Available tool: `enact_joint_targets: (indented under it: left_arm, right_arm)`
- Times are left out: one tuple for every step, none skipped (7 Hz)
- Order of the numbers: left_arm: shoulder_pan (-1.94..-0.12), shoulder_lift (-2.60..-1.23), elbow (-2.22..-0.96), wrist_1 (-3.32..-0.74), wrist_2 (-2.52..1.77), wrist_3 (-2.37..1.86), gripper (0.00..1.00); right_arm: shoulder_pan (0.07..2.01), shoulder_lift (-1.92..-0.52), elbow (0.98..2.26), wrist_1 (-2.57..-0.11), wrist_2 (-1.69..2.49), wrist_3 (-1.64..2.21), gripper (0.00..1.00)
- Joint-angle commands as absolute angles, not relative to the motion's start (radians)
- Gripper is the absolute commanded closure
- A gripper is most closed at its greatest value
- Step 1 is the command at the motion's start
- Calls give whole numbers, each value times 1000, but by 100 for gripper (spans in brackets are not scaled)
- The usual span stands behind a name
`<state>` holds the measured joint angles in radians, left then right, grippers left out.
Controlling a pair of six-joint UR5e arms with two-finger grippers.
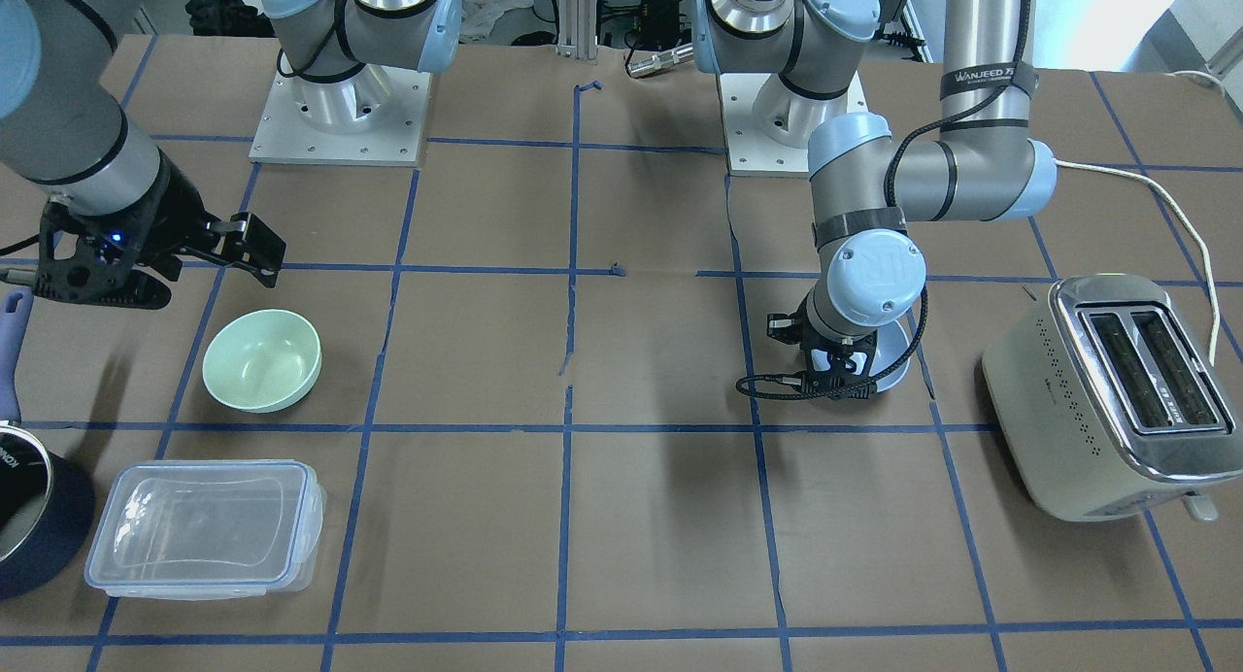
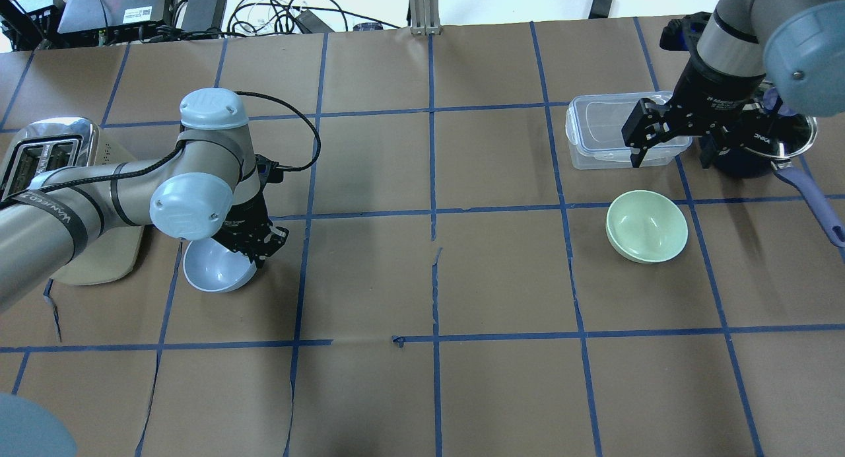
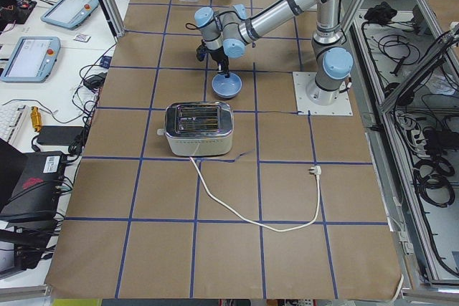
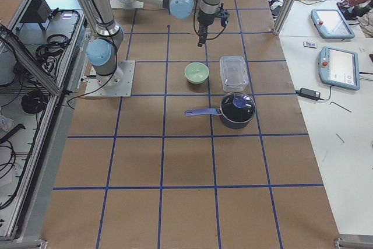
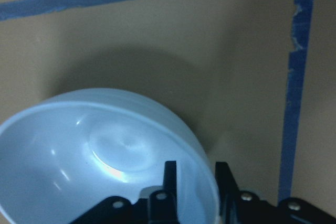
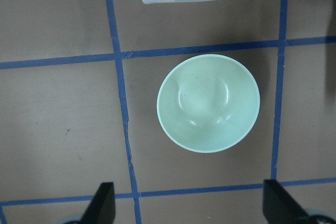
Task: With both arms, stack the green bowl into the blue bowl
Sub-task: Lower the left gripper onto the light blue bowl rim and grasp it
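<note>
The right gripper takes hold of the green bowl by its thin rim (image 1: 270, 312) next, since the bowl spreads wider than the gripper's open fingers.
The blue bowl (image 2: 214, 269) sits tilted on the table beside the toaster. My left gripper (image 2: 261, 246) is shut on its rim. In the left wrist view one finger is inside the blue bowl (image 5: 105, 156) and one outside, with the left gripper (image 5: 194, 174) clamped on the wall. The green bowl (image 2: 647, 226) stands upright and alone on the table. My right gripper (image 2: 675, 143) is open and empty, held above the table just beyond the green bowl. In the right wrist view the green bowl (image 6: 208, 103) lies ahead of the wide-apart fingers (image 6: 102, 205).
A clear lidded container (image 2: 604, 130) and a navy saucepan (image 2: 759, 150) with a purple handle stand beyond the green bowl. A toaster (image 2: 53, 160) stands behind the left arm, its cord trailing off. Brown paper with blue tape lines covers the table (image 2: 429, 279).
</note>
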<state>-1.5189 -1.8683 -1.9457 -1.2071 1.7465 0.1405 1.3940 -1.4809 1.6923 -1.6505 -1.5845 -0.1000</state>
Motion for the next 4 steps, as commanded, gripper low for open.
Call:
enact_joint_targets:
  left_arm:
    - [-1543,-1879,-1869,-1218,1708,76,100]
    - [-1596,-1885,-1829,-1232,1706,28,100]
    - [-1652,-1894,-1789,-1233,1698,-33,100]
    - [-1704,-1916,-1761,-1220,1665,-105,100]
  right_arm:
    - [1388,-1422,1777,-1834,-1575,-106,0]
    - [1388,-1390,1814,-1933,-1575,-100,0]
    - [1388,-1373,1841,-1981,-1575,-113,0]
    - [1390,-1347,1850,-1993,-1572,-97,0]
